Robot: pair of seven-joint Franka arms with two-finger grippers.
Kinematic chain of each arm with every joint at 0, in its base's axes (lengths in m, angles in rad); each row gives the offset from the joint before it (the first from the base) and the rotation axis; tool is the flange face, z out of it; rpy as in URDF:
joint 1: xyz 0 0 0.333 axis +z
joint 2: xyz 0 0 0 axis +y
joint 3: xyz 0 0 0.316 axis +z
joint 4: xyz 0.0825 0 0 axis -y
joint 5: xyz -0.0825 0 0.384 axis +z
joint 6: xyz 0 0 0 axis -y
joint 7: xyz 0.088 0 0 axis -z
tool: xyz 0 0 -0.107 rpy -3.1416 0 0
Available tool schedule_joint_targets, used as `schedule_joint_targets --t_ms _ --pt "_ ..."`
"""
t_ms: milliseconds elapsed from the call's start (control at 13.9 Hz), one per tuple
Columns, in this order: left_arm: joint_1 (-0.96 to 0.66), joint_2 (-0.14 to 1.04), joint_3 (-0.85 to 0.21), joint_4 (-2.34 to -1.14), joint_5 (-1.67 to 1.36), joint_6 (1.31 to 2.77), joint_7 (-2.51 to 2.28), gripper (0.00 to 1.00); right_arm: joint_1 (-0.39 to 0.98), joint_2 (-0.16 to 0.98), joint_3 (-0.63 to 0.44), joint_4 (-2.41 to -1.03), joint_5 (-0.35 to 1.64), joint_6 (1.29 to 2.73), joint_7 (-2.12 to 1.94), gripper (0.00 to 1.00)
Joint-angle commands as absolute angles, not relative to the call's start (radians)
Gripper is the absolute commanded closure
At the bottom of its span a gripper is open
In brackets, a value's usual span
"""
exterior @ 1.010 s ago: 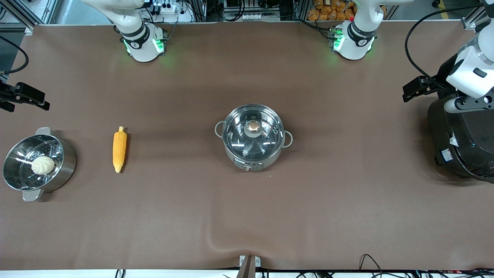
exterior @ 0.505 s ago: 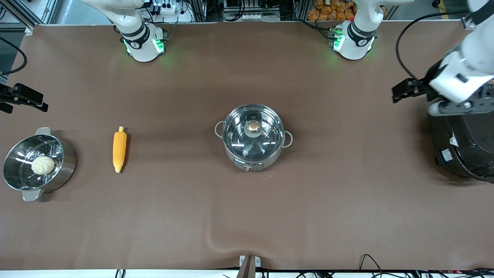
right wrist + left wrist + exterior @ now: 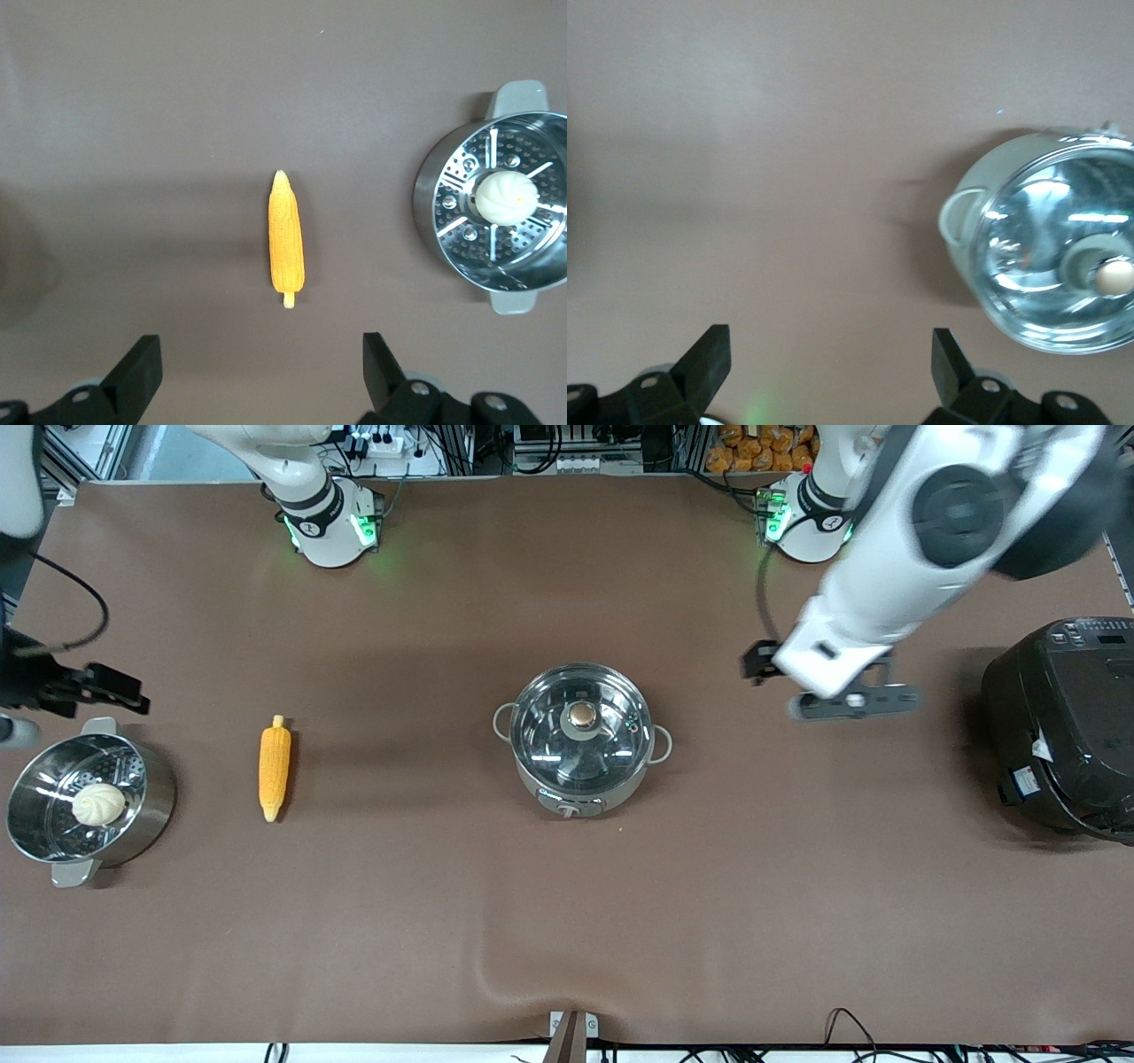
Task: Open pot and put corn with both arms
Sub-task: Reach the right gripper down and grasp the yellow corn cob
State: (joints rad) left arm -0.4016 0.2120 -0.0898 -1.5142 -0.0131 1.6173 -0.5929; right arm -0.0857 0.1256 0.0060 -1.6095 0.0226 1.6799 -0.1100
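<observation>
The left gripper next needs to pick up the glass lid by its copper knob (image 3: 582,715), and this will open the pot for the corn (image 3: 275,768).
The pot (image 3: 580,766) stands mid-table with its glass lid (image 3: 540,735) on and the copper knob (image 3: 582,715) on top. It also shows in the left wrist view (image 3: 1050,239). The corn (image 3: 275,768) lies on the cloth toward the right arm's end, pale stub away from the front camera. It shows in the right wrist view (image 3: 287,241) too. My left gripper (image 3: 755,662) is open and empty, in the air over bare cloth between the pot and the black cooker. My right gripper (image 3: 120,689) is open and empty, over the cloth beside the steamer pot.
A steel pot with a perforated insert (image 3: 151,806) holds a pale bun (image 3: 97,803) at the right arm's end, beside the corn. A big black cooker (image 3: 1059,726) stands at the left arm's end. The cloth has a wrinkle (image 3: 496,957) near the front edge.
My left arm has swung from above the black cooker toward the pot. My right gripper has shifted a little toward the corn. The pot and the corn have not moved.
</observation>
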Motion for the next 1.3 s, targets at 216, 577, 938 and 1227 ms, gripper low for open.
schedule_joint_targets --t_ms 216,577,938,1227 --pt "-0.598 0.369 -0.074 -1.474 -0.034 1.817 -0.895 0.00 -0.115 0.123 0.011 -1.944 0.035 2.064 -0.103 0.00" --pt "-0.692 0.535 -0.067 -1.384 -0.026 1.934 -1.089 0.00 -0.110 0.245 0.011 -2.109 0.037 2.340 -0.101 0.00" --pt "-0.721 0.580 -0.066 -1.374 -0.026 1.980 -1.094 0.00 -0.075 0.417 0.011 -2.204 0.037 2.698 -0.101 0.00" --pt "-0.727 0.604 -0.066 -1.376 -0.025 1.990 -1.091 0.03 -0.086 0.410 0.011 -2.237 0.037 2.691 -0.103 0.06"
